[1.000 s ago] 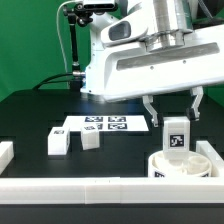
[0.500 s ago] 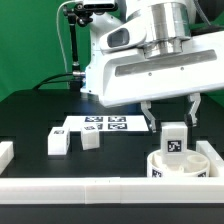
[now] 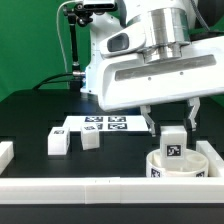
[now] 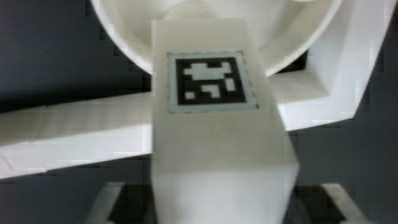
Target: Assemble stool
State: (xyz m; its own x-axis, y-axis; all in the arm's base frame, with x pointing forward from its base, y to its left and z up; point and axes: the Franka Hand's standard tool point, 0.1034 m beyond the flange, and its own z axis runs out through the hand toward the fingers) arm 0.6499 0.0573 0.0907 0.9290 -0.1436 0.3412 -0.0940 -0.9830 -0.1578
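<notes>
I need to open my gripper, because the white leg's lower end is in the round seat (image 3: 160, 167) in the exterior view and the leg would stay standing.
My gripper (image 3: 172, 125) is shut on a white blocky leg (image 3: 174, 143) and holds it upright, tag facing out, at the exterior view's right. The leg's lower end sits just over the round white seat (image 3: 160, 167), which lies in the corner of the rails; whether they touch I cannot tell. In the wrist view the held leg (image 4: 214, 130) fills the middle, my gripper (image 4: 217, 205) has its dark pads against both sides, and the seat's curved rim (image 4: 128, 35) lies beyond it. Two more legs (image 3: 58, 143) (image 3: 90, 139) lie on the black table at the left.
The marker board (image 3: 105, 125) lies flat behind the loose legs. White border rails run along the front (image 3: 100, 188), the right (image 3: 213, 152) and the left (image 3: 6, 152). The arm's large white body hangs over the table's back right.
The gripper has come down a little with the leg, bringing it closer to the seat. The two loose legs and the seat have not moved.
</notes>
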